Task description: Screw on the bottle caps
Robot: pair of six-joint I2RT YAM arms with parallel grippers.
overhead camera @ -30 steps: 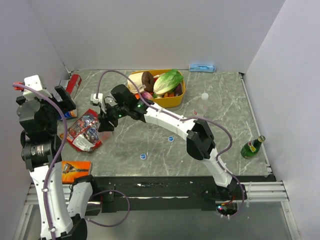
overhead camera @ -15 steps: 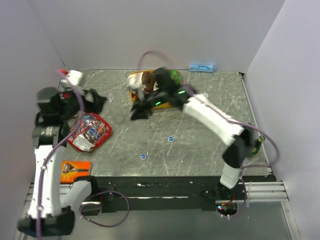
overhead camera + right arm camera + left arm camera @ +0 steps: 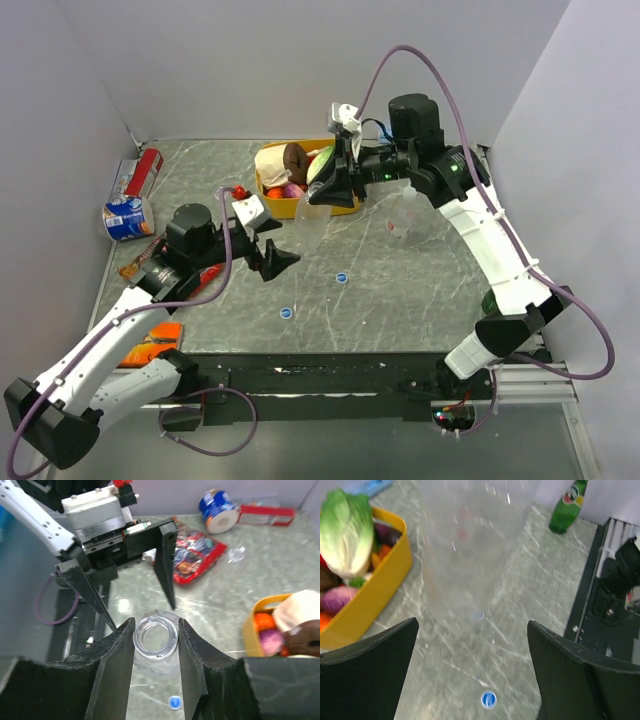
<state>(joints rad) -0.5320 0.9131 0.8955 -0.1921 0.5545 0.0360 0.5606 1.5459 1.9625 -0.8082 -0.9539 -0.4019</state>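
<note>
The clear bottle's neck and opening need to stay free so the cap can be screwed on, so my left gripper should grab the bottle by its lower body (image 3: 311,231) (image 3: 463,577) next.
My right gripper (image 3: 326,196) is shut on the neck of a clear bottle (image 3: 312,220) and holds it above the table in front of the yellow tub. In the right wrist view its open, capless mouth (image 3: 156,637) sits between my fingers (image 3: 116,660). My left gripper (image 3: 270,266) is open and empty, just left of and below that bottle, which shows blurred ahead of it (image 3: 470,555). Two blue caps (image 3: 342,277) (image 3: 287,313) lie on the table; one shows under the left gripper (image 3: 488,699). A second clear bottle (image 3: 402,213) stands to the right.
The yellow tub (image 3: 352,203) of toy food stands at the back middle. A dark green bottle (image 3: 567,507) stands at the right edge. A blue can (image 3: 124,218), a red box (image 3: 148,167) and a snack packet (image 3: 195,555) lie at the left.
My right arm has swung from the table's left to the back middle and now holds a clear bottle up. My left arm has come down from the far left to the middle.
</note>
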